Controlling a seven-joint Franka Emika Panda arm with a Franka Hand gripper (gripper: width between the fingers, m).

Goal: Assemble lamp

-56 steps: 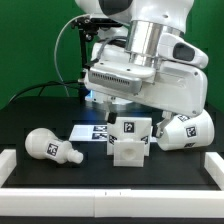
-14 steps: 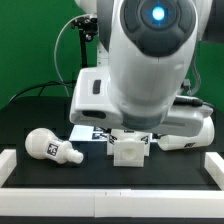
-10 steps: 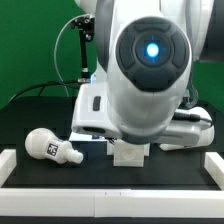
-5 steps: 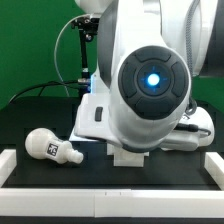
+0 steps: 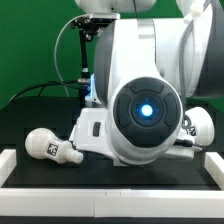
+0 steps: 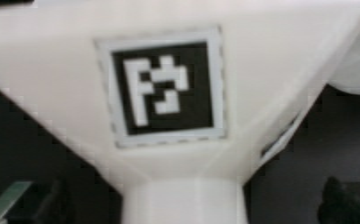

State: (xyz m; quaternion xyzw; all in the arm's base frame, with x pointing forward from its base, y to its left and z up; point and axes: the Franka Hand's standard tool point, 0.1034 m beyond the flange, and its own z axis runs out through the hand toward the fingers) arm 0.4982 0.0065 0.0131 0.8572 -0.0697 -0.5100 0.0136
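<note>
The white lamp base would be caught if I closed my gripper now, as my fingers are on either side of the narrow stem (image 6: 184, 200) in the wrist view. I will close.
In the wrist view the white lamp base (image 6: 168, 60) fills the picture, with a black square tag (image 6: 159, 90) on it, and it narrows to a stem between my fingers. My gripper (image 6: 186, 205) is open. Its dark fingertips (image 6: 20, 200) stand either side of the stem, with dark gaps between them and it. In the exterior view my arm hides the base and the gripper. The round bulb (image 5: 50, 147) with its ribbed neck lies at the exterior view's left. Part of the cone shade (image 5: 203, 124) shows at the exterior view's right.
The black table has a raised white rim (image 5: 60, 176) along the front. My arm's large white body (image 5: 140, 110) fills the middle of the exterior view and hides the marker board. A black cable (image 5: 62, 50) hangs against the green backdrop.
My arm has swung lower and closer to the exterior camera, and now covers the base and the marker board. The bulb and the shade have not moved.
</note>
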